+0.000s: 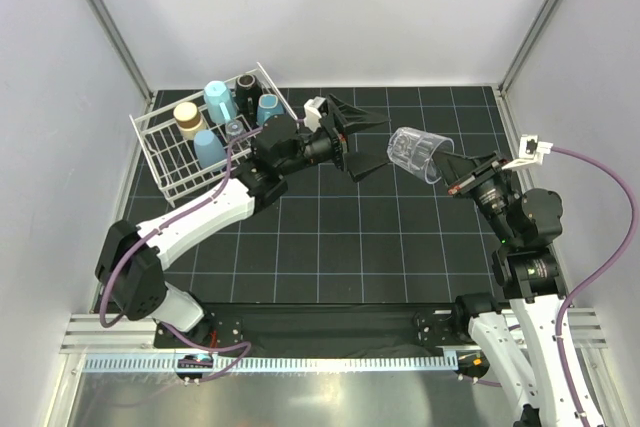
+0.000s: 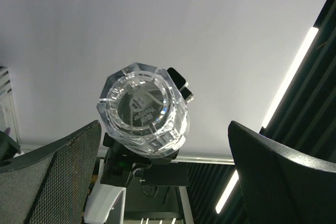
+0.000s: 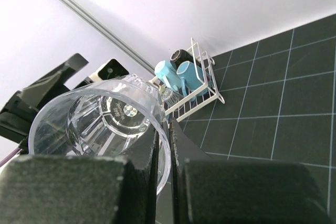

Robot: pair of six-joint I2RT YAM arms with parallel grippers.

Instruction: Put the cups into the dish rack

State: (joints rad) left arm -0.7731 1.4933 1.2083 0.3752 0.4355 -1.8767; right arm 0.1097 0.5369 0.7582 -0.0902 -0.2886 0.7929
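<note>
The clear glass's rim should stay free to rest in the rack [image 1: 165, 162], so my left gripper will next grip the glass by the sides of its base [image 1: 398, 145].
My right gripper [image 1: 455, 179] is shut on the rim of a clear glass [image 1: 415, 152] and holds it sideways in the air, base toward my left gripper. In the right wrist view one finger is inside the glass [image 3: 100, 124] and one outside, at my right gripper [image 3: 170, 129]. My left gripper [image 1: 372, 144] is open and empty, its jaws spread just left of the glass's base; the glass [image 2: 143, 111] shows between the jaws in the left wrist view. The white wire dish rack [image 1: 165, 162] stands at the back left and holds several cups: a light blue tumbler [image 1: 220, 100], a brown cup [image 1: 187, 117], a black mug [image 1: 246, 85], two light blue mugs [image 1: 267, 107], and a clear glass [image 1: 236, 130].
The table is a black mat with a grid [image 1: 350, 227], walled in white on three sides. The rack [image 3: 199, 95] with blue mugs [image 3: 181, 74] shows behind the held glass in the right wrist view.
</note>
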